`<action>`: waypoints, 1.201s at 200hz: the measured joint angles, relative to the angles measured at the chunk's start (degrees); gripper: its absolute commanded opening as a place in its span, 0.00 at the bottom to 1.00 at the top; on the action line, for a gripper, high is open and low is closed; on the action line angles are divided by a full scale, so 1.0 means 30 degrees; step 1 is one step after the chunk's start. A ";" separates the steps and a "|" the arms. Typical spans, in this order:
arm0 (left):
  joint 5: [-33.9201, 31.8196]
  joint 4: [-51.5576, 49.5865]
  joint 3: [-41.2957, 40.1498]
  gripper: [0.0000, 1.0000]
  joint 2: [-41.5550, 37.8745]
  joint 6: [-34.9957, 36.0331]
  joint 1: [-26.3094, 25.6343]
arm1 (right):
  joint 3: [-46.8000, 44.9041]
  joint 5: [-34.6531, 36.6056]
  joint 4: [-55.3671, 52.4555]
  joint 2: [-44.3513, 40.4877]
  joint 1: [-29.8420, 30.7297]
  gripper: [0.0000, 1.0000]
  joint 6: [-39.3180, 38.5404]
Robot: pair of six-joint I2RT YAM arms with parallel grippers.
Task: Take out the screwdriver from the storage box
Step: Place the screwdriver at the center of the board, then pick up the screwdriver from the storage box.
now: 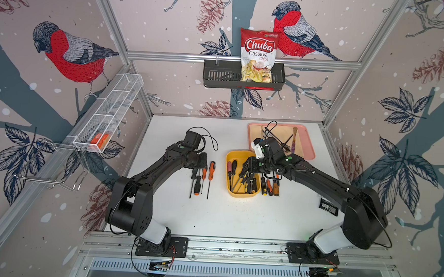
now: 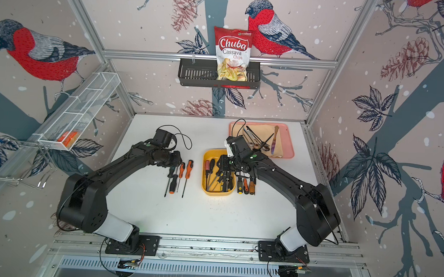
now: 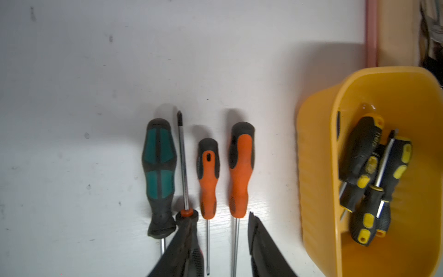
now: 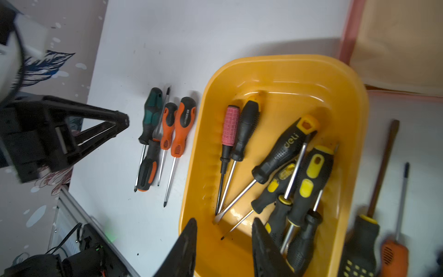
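My right gripper grabs across the black-and-yellow screwdriver's handle near the screwdriver's stem next, to lift the screwdriver out of the storage box (image 1: pixel 241 195).
The yellow storage box (image 1: pixel 241 195) sits mid-table and holds several screwdrivers, among them a pink-handled one (image 4: pixel 230 124) and black-and-yellow ones (image 4: pixel 311 172). My right gripper (image 4: pixel 225 225) hangs open over the box's near end with nothing between its fingers. Left of the box, a row of screwdrivers (image 1: pixel 199 181) lies on the table: a green one (image 3: pixel 159 165), two orange ones (image 3: pixel 241 172) and a black-and-orange one (image 4: pixel 148 167). My left gripper (image 3: pixel 221 227) stands open low over that row, and one finger (image 3: pixel 187 239) overlaps the black-and-orange handle.
More screwdrivers (image 1: pixel 269 187) lie right of the box. A pink tray (image 1: pixel 308 152) with utensils is at the back right. A black packet (image 1: pixel 329 205) lies by the right arm. A black basket (image 1: pixel 219 75) with a chips bag (image 1: pixel 257 54) and a white mesh rack (image 1: pixel 111 111) hang on the walls.
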 measured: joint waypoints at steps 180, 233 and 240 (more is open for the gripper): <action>0.4969 0.3810 -0.1450 0.44 -0.1457 -0.2361 -0.3381 | 0.1989 0.5042 -0.3344 0.4750 0.0685 0.39 0.3344; 0.5173 0.4073 -0.1880 0.44 -0.1617 -0.2324 -0.3381 | 0.2120 0.5377 -0.2849 0.5581 0.0750 0.40 0.3920; 0.5166 0.4065 -0.1880 0.43 -0.1617 -0.2266 -0.3381 | 0.2135 0.5377 -0.2747 0.5727 0.0743 0.40 0.3942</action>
